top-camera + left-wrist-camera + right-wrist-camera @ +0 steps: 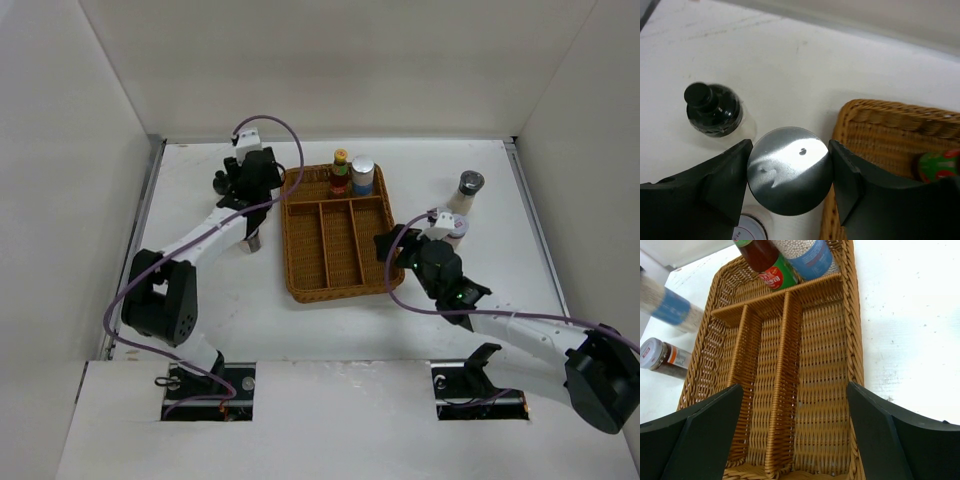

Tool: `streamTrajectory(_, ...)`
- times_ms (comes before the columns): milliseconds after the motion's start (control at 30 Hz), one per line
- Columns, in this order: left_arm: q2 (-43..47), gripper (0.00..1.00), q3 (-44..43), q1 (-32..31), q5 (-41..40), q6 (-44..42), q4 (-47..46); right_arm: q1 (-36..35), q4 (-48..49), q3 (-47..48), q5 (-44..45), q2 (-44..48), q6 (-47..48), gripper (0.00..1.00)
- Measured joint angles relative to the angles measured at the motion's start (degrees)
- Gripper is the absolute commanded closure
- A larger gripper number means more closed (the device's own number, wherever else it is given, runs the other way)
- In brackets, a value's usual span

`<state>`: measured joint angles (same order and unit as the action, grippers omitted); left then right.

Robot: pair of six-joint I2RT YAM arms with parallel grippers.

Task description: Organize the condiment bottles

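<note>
If my left gripper opened now, the shaker would end outside the tray [335,250]. My left gripper should move the shaker about 11 cm to the right and about 6 cm outward into the tray next, and only then release it.
My left gripper [252,172] [790,150] is shut on a silver-lidded white shaker [789,170], just outside the wicker tray's [335,250] far left corner. In the right wrist view this shaker [665,305] is blurred and shows a blue label. A black-capped jar [712,109] and a white-lidded jar [750,230] stand on the table near it. The yellow-capped brown sauce bottle [340,170] and a silver-lidded shaker [362,175] stand in the tray's far compartment. My right gripper [400,247] [794,390] is open and empty over the tray's right-hand long compartment.
A grey-lidded shaker [466,190] and a white-lidded jar [455,230] stand on the table right of the tray, behind my right wrist. A white-lidded jar of brown contents [662,359] stands left of the tray [815,390]. White walls close in the table on three sides.
</note>
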<state>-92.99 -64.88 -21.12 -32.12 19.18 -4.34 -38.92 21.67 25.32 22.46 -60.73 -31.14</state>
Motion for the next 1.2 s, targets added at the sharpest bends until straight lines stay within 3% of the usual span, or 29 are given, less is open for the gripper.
streamTrajectory(133, 4.2, 0.56, -1.0, -4.1, -1.0, -2.6, -3.5, 0.3, 0.3, 0.0, 0.0, 0.1, 0.0, 0.08)
streamTrajectory(300, 3.5, 0.56, -6.4, -8.3, -1.2, -4.5, -7.1, 0.5, 0.8, -0.3, 0.0, 1.3, 0.0, 0.08)
streamTrajectory(533, -6.4, 0.55, -12.9, -8.7, 0.9, -5.1, -10.5, 1.2, 1.2, -1.0, 0.0, 2.8, -0.2, 0.08)
streamTrajectory(767, -16.2, 0.53, -13.7, -8.6, 2.2, -5.3, -10.5, 1.6, 1.3, -1.0, 0.0, 2.8, -0.4, 0.08)
streamTrajectory(1067, -18.1, 0.19, -12.3, -8.8, 0.9, -5.3, -15.3, 1.8, 1.6, -1.1, 0.0, 2.2, -0.4, 0.05)
streamTrajectory(1200, -16.8, 0.11, -10.0, -8.9, 0.3, -5.3, -17.3, 1.8, 1.7, -1.1, 0.0, 2.2, -0.4, 0.05)
